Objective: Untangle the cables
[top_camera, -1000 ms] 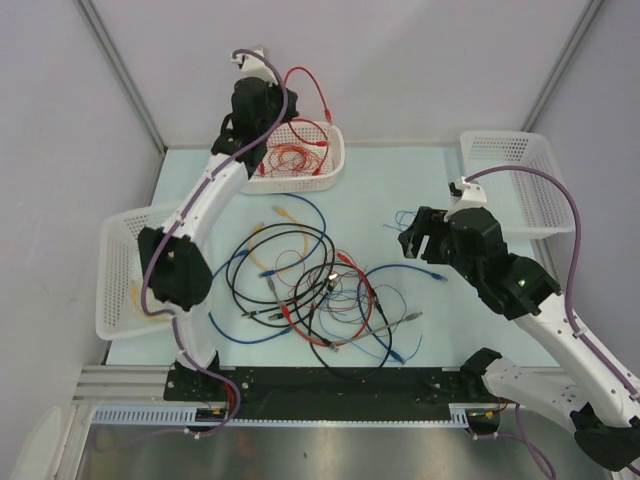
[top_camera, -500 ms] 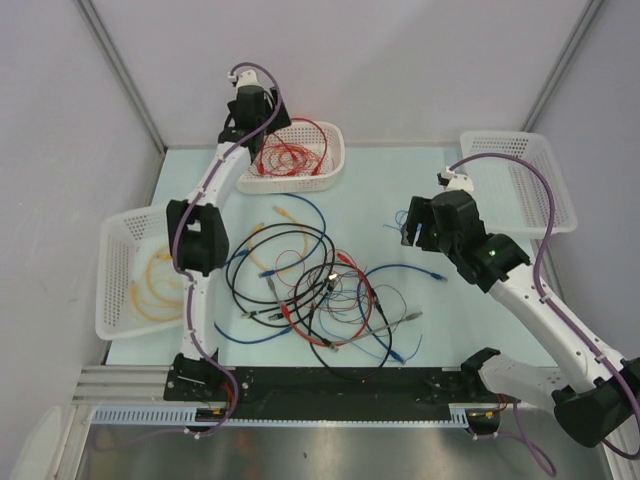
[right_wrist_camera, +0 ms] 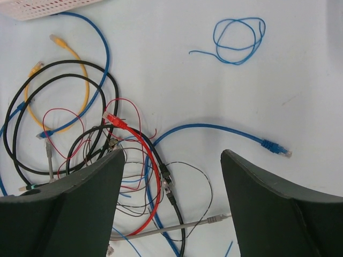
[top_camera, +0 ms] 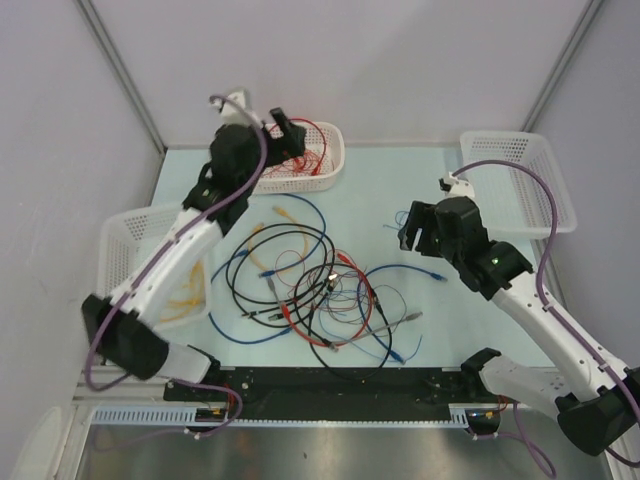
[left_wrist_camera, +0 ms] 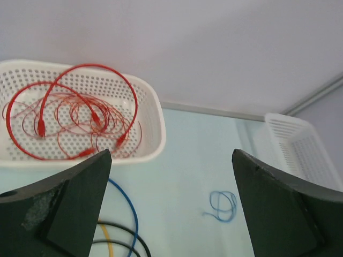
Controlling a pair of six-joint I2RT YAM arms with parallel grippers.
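Note:
Next, my right gripper grips the red cable by its plug end (top_camera: 345, 258) (right_wrist_camera: 116, 120), leaving its length free to slide out of the tangle.
The cables lie in a tangle (top_camera: 310, 290) of black, red, blue, grey and yellow strands at the table's middle. Red cables (top_camera: 300, 150) (left_wrist_camera: 75, 118) are heaped in the white back basket (top_camera: 335, 160). My left gripper (top_camera: 284, 127) (left_wrist_camera: 171, 160) hovers open and empty at that basket's near left rim. My right gripper (top_camera: 408, 235) (right_wrist_camera: 172, 160) hangs open and empty above the tangle's right side, over a black plug (right_wrist_camera: 167, 179) and a grey cable (right_wrist_camera: 177, 227). A small blue coil (top_camera: 405, 217) (right_wrist_camera: 238, 40) lies apart, and a blue cable (right_wrist_camera: 214, 127) curves nearby.
A white basket (top_camera: 120, 290) at the left edge holds a yellow cable (top_camera: 185, 290), partly hidden by my left arm. Another white basket (top_camera: 520, 180) (left_wrist_camera: 300, 144) stands at the back right. A loose yellow cable (right_wrist_camera: 80, 69) lies by the tangle's far side.
My left gripper opened and the red cable it held dropped into the back basket; that arm then swung down and left. The right gripper shifted slightly left.

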